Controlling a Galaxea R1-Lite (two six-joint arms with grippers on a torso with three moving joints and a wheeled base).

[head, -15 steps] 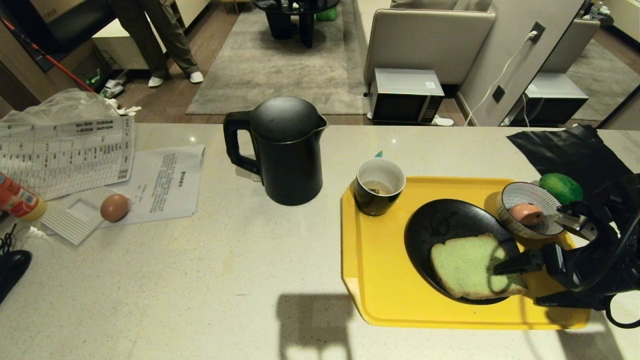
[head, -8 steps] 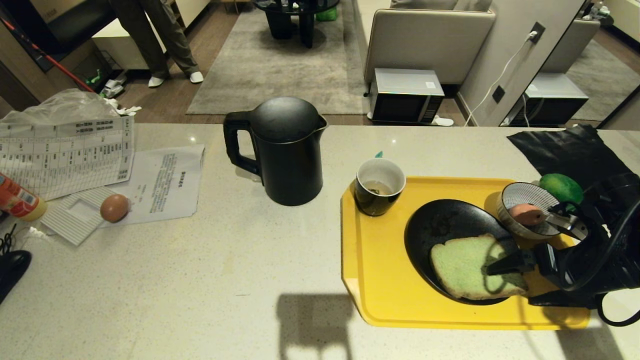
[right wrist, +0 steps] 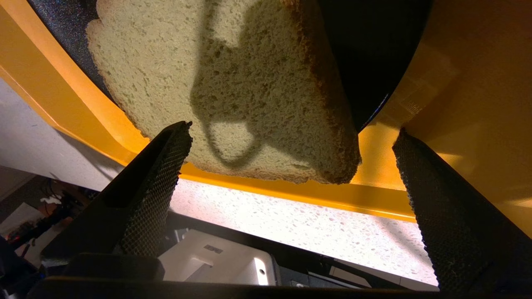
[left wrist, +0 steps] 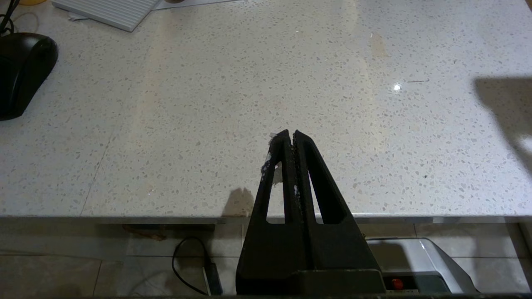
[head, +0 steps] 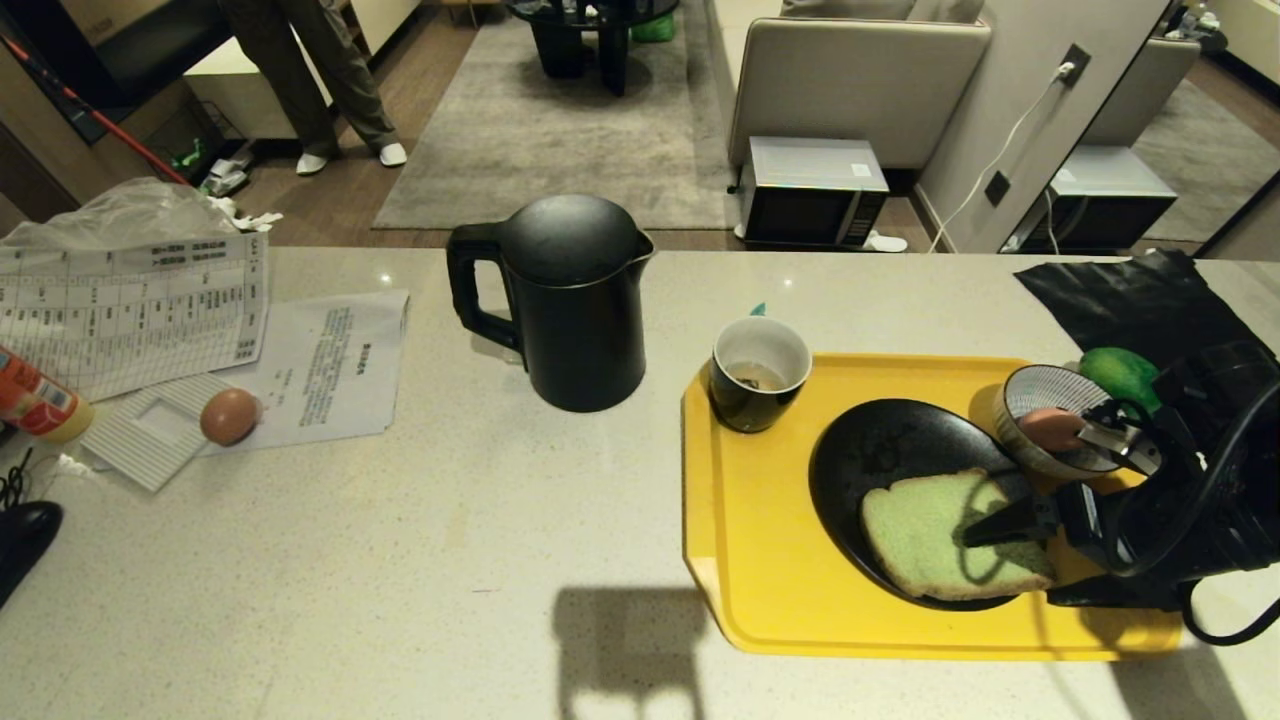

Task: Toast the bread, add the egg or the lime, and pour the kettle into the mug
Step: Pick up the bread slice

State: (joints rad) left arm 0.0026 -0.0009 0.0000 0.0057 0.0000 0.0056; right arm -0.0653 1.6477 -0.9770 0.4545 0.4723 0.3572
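Note:
The right gripper should close on the bread now, because its fingers reach past the bread's corner (head: 1036,577) (right wrist: 341,172), one above the top of the bread and one over the yellow tray.
The pale green bread (head: 935,535) lies on a black plate (head: 880,450) on the yellow tray (head: 760,540). My right gripper (head: 1060,482) hovers open at the slice's right corner. Up close its fingertips straddle that corner of the bread (right wrist: 232,74) without touching it. A striped bowl (head: 1050,372) behind the gripper holds an egg (head: 1045,428). The lime (head: 1115,372) sits just past the bowl. The mug (head: 758,372) stands at the tray's back left corner, and the black kettle (head: 575,300) stands on the counter left of it. My left gripper (left wrist: 289,133) is shut and empty over the counter's front edge.
A second egg (head: 230,415) rests on papers (head: 320,365) at the left, near an orange bottle (head: 35,400) and a computer mouse (head: 25,530). A black plastic sheet (head: 1130,300) lies at the back right. A person stands on the floor beyond the counter.
My right gripper has crept a little to the left, further over the bread's corner, still open. Nothing else has moved.

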